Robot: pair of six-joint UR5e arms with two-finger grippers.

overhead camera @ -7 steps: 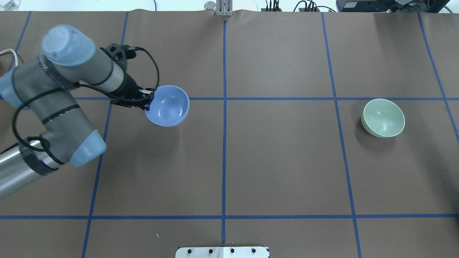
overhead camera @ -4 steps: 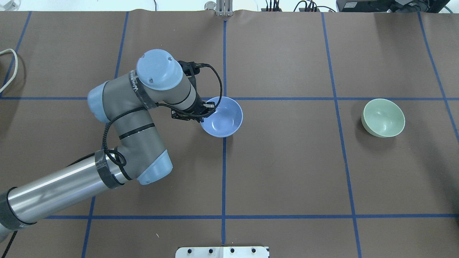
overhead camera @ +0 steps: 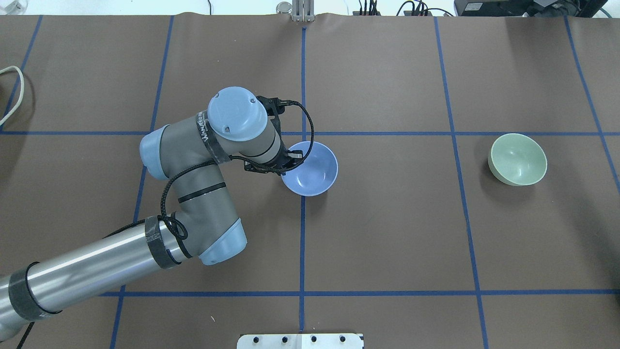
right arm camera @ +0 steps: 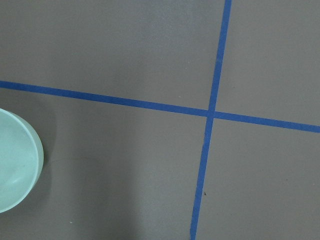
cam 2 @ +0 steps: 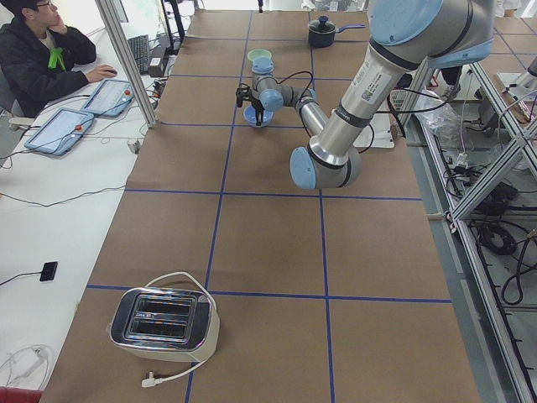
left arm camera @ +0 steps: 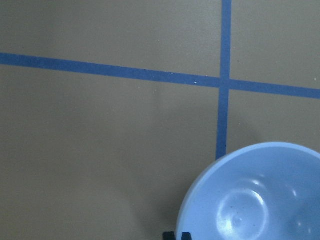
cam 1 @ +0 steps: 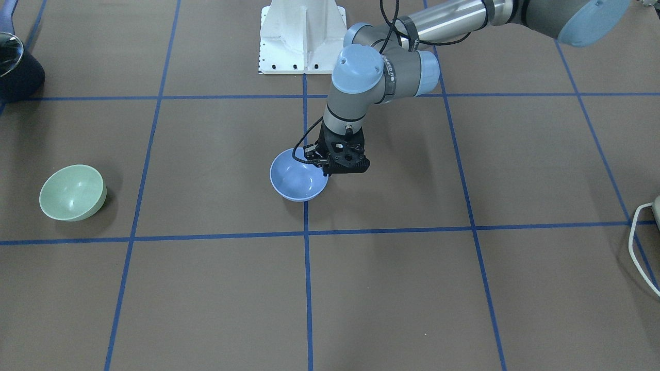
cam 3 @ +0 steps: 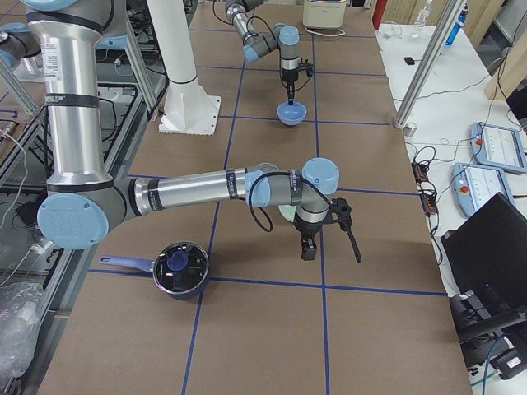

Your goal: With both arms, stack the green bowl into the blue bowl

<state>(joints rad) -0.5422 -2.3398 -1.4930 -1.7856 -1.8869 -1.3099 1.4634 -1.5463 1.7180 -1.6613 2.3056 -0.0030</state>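
My left gripper releases the blue bowl now, since the blue bowl's lower edge (cam 1: 298, 198) meets its shadow on the tabletop, so the blue bowl would stay upright.
The blue bowl (overhead camera: 312, 169) sits upright at the table's centre line, also in the front view (cam 1: 296, 180) and the left wrist view (left arm camera: 260, 200). My left gripper (overhead camera: 289, 163) is shut on its left rim, one finger inside and one outside. I cannot tell whether the bowl touches the table. The green bowl (overhead camera: 517, 159) stands alone and upright on the right side, also in the front view (cam 1: 72, 192) and at the left edge of the right wrist view (right arm camera: 17, 167). My right gripper (cam 3: 309, 245) shows only in the right side view, pointing down near the green bowl; I cannot tell if it is open.
A dark pot with a glass lid (cam 3: 177, 267) stands at the table's right end. A toaster (cam 2: 164, 319) with a white cord stands at the left end. The white base stand (cam 1: 304, 36) is at the robot's edge. Blue tape lines cross the brown table cover (overhead camera: 387, 218).
My left arm has carried the blue bowl rightward from the left square to the centre line and slightly nearer the robot. The green bowl has not moved.
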